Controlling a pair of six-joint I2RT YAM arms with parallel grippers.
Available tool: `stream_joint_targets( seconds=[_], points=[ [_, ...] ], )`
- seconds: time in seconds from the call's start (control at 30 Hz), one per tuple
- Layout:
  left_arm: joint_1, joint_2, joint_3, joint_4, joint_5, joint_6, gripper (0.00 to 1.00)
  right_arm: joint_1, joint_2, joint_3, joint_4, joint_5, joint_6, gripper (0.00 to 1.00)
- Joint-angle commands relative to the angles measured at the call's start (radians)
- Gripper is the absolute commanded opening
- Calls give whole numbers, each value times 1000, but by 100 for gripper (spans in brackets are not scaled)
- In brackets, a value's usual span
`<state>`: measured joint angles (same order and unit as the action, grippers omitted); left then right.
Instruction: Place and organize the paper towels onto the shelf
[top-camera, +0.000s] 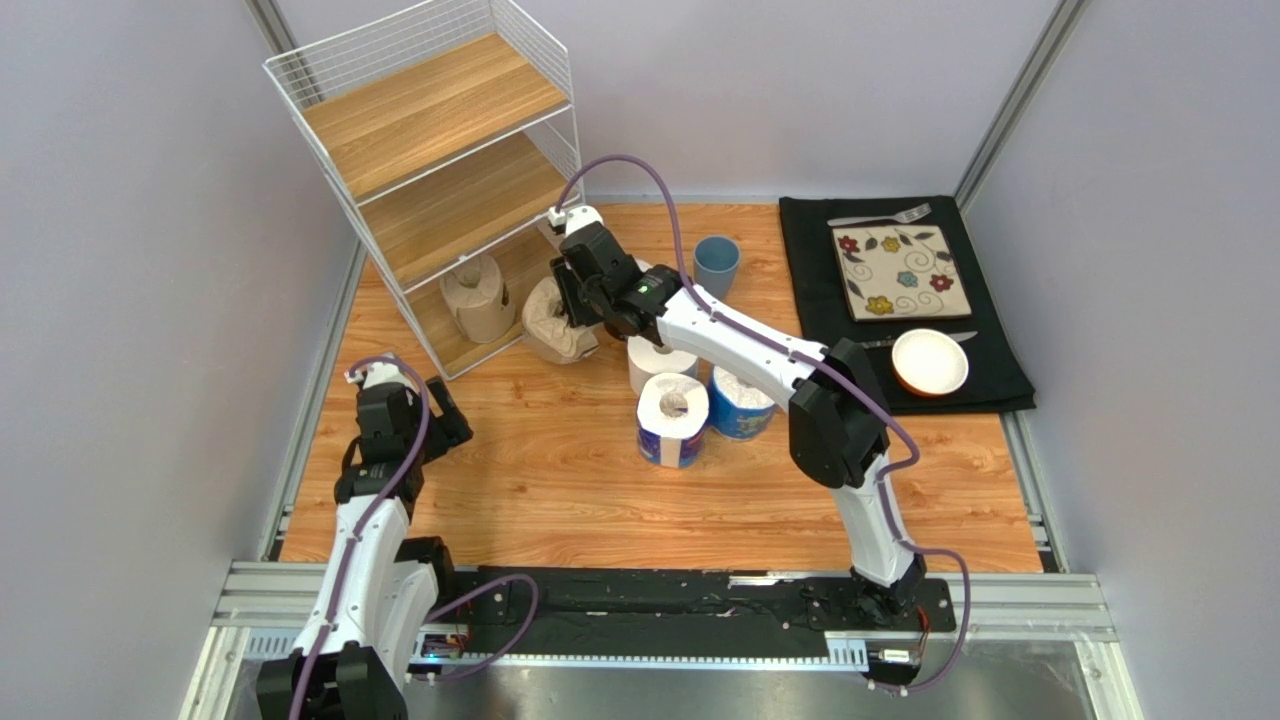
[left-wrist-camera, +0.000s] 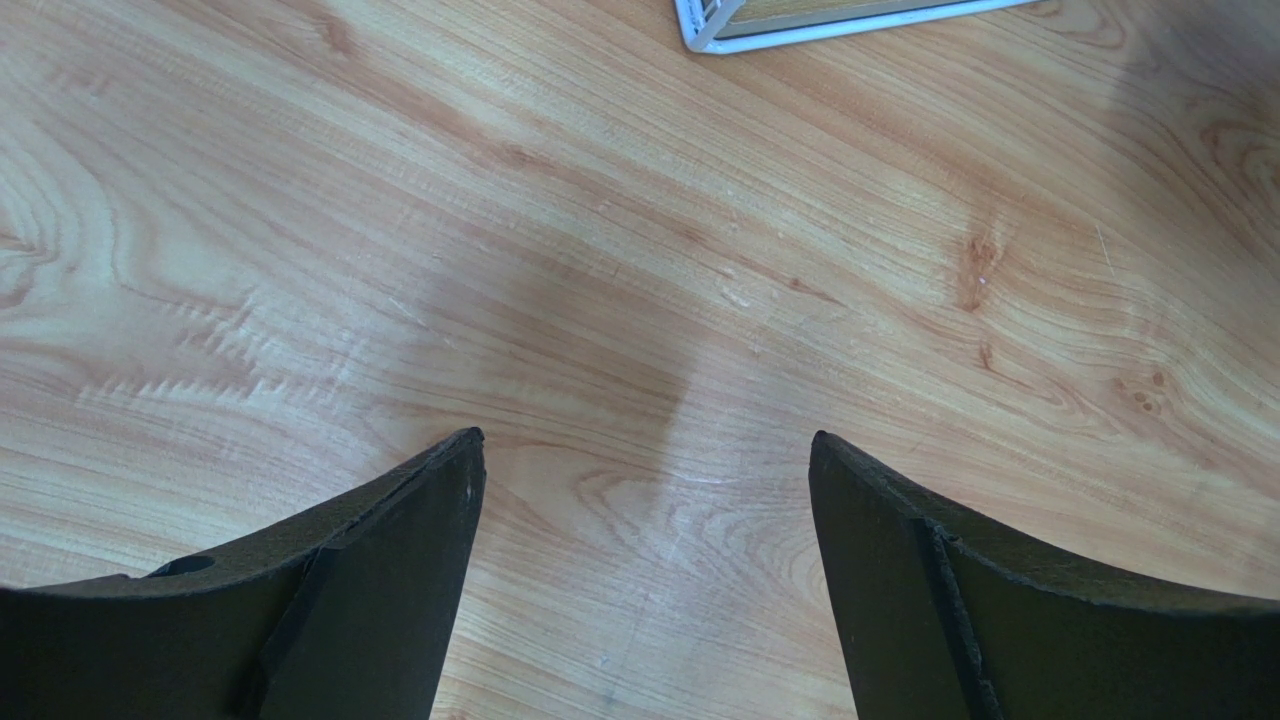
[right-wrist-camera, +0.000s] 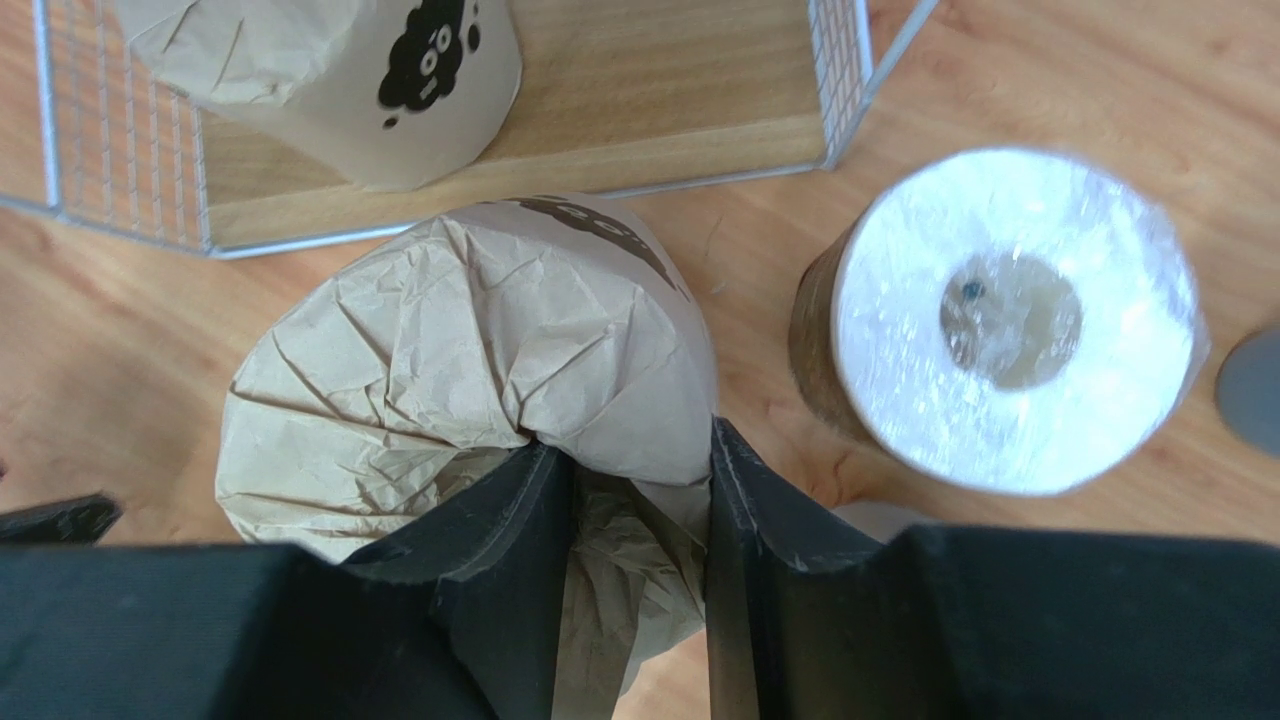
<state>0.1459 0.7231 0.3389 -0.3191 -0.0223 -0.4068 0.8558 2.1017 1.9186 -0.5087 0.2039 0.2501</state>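
Note:
The crumpled brown roll is outside the shelf (top-camera: 436, 135), so it's too early to let go. My right gripper should next move the roll about 10 cm outward and about 4 cm to the left, onto the shelf's bottom board beside the second roll, before releasing it.
My right gripper (right-wrist-camera: 639, 458) is shut on the rim of a crumpled brown paper towel roll (right-wrist-camera: 451, 345), which hangs above the table right in front of the shelf (top-camera: 436, 135). Its wrapping paper is pinched between the two fingers. A second brown roll (top-camera: 481, 297) stands on the shelf's bottom board (right-wrist-camera: 661, 90). Just right of the held roll is a film-wrapped roll with a white top (right-wrist-camera: 1007, 323). Two blue-wrapped rolls (top-camera: 672, 420) (top-camera: 741, 402) stand mid-table under the right arm. My left gripper (left-wrist-camera: 646, 443) hangs open over bare table at the left, holding nothing.
A blue cup (top-camera: 717, 267) stands behind the right arm. A black mat (top-camera: 819, 285) at the right carries a flowered plate (top-camera: 902, 272), a white bowl (top-camera: 930, 362) and cutlery. The shelf's wire corner (left-wrist-camera: 781, 23) lies just ahead of the left gripper.

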Motion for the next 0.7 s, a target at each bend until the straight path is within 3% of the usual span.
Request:
stream_joint_targets(
  seconds=[0.0,0.3,0.67],
  points=[
    [7,1,-6,5,13,-7,88,-8,24,36,214,97,-95,33],
    [7,21,-1,12,15,-9,88,-47,98,66,375,107,-89,33],
    [7,21,-5,12,15,-10,88,-47,208,171,446,89,-63,33]
  ],
)
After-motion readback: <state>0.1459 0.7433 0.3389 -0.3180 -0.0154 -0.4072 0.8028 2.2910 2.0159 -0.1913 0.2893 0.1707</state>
